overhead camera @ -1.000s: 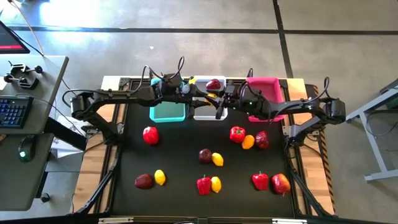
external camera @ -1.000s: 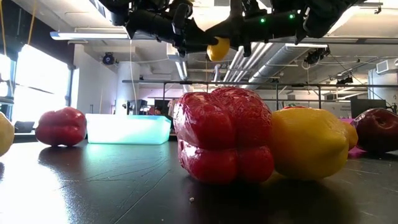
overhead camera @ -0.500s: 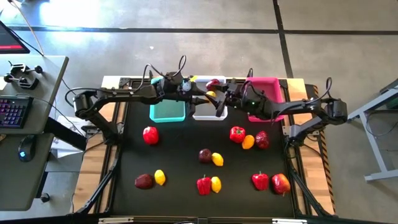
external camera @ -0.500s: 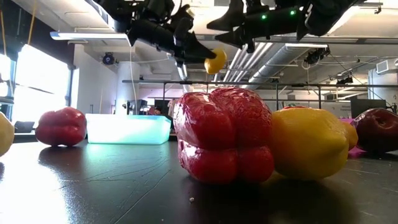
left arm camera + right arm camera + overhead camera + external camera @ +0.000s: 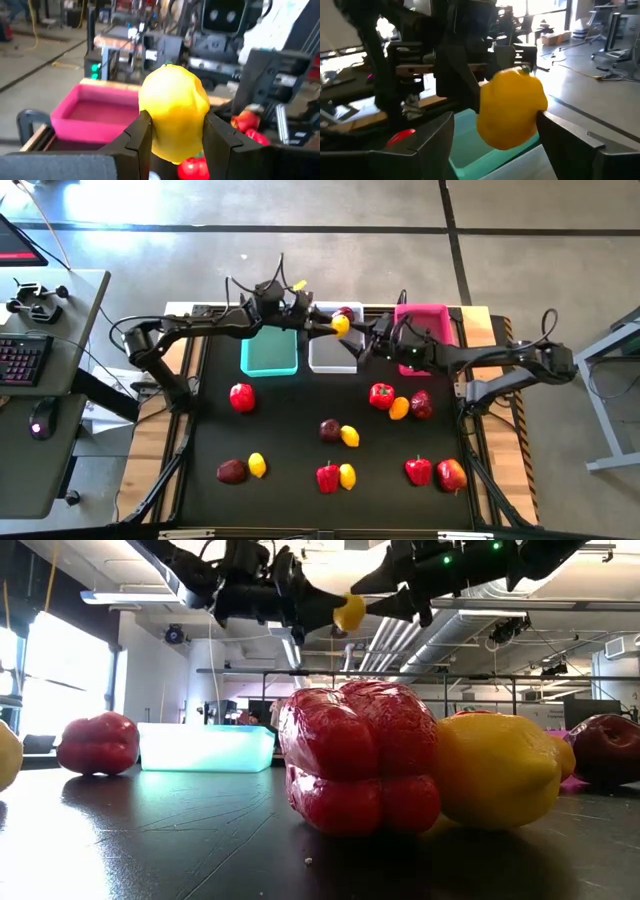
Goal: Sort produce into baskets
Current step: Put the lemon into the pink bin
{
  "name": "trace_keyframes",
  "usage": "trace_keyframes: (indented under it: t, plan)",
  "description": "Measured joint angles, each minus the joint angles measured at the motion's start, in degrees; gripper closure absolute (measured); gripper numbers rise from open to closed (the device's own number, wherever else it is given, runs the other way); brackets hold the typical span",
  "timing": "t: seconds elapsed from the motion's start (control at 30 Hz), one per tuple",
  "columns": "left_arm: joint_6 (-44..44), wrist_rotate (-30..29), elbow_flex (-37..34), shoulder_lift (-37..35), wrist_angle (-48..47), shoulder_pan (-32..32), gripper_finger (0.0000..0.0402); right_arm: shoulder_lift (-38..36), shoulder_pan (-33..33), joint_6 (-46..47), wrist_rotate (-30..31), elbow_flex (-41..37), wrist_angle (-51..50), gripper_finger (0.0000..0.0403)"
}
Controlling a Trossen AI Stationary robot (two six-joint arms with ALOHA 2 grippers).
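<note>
The yellow lemon is next for my right gripper to grab by its rounded sides, and then the gripper should sort the lemon into the pink basket.
My left gripper is shut on a yellow lemon, held in the air over the far right part of the white basket. My right gripper is open just right of the lemon. In its wrist view its two fingers stand wide on either side of the lemon; I cannot tell whether they touch it. The teal basket stands left of the white one and the pink basket right of it. A maroon fruit shows at the white basket's far end. My left gripper pinches the lemon's two opposite sides between its two fingers, which come about level from the table's left. The lemon is lifted clear, above the baskets.
Red peppers, maroon fruits and lemons lie across the black mat. A pepper and a lemon stand close before the low camera.
My left gripper has kept the lemon, dipped a little, then risen, and has gone slightly toward the table's far edge. My right arm has drawn back toward the table's right edge, away from the lemon.
</note>
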Motion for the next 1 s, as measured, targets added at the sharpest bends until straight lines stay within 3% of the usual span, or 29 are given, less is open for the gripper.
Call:
trace_keyframes:
  t: [0.27,0.5,0.7,1.0]
  plan:
    - [-5.83,3.71,0.02,3.25,10.59,0.99,0.0295,1.36,1.14,2.08,4.79,-0.04,1.17,0.0128]
    - [-5.95,5.13,0.04,3.29,11.87,0.63,0.0296,1.46,0.98,2.56,5.47,-0.04,2.85,0.0128]
    - [-3.95,4.47,0.04,3.27,12.49,-0.69,0.0296,1.46,-0.19,4.59,-0.27,-0.04,5.31,0.0128]
    - [-4.42,3.19,0.04,3.29,15.80,-0.83,0.0297,1.46,-0.89,6.11,-0.68,0.00,4.08,0.0153]
